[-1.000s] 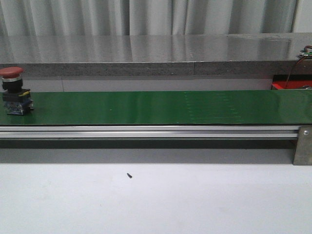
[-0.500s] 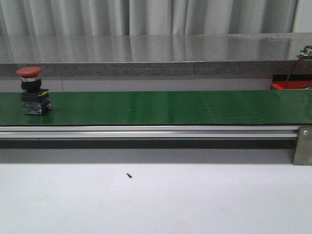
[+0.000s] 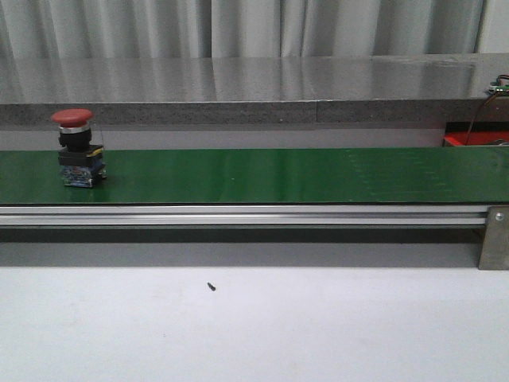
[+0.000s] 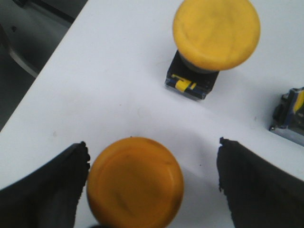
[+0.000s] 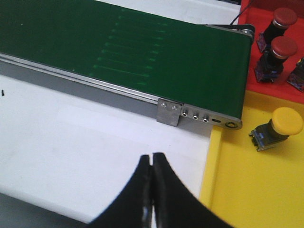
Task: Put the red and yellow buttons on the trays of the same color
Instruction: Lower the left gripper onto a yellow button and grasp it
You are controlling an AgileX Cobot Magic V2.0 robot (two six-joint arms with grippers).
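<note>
I should close my left gripper on the yellow cap (image 4: 135,183), since its fingers reach down around the cap above the white table.
A red button (image 3: 78,147) with a black body stands upright on the green conveyor belt (image 3: 262,175), near its left end. Neither gripper shows in the front view. My left gripper (image 4: 153,145) is open over a white surface, and a yellow button (image 4: 135,183) stands between its fingers, close to one finger (image 4: 52,185) and well apart from the other. A second yellow button (image 4: 216,33) stands further ahead. My right gripper (image 5: 152,156) is shut on nothing, beside the yellow tray (image 5: 266,190). One yellow button (image 5: 285,121) stands upright on that tray. Two red buttons (image 5: 283,46) stand on the red tray (image 5: 266,88).
An aluminium rail (image 3: 238,215) runs along the belt's front, with a metal bracket (image 3: 493,237) at its right. The belt's end (image 5: 223,121) meets the trays. A grey block (image 4: 290,118) shows at the edge of the left wrist view. A tiny dark speck (image 3: 211,286) lies on the table.
The red button has travelled to the right along the belt, from the far left edge of the front view to a little further in.
</note>
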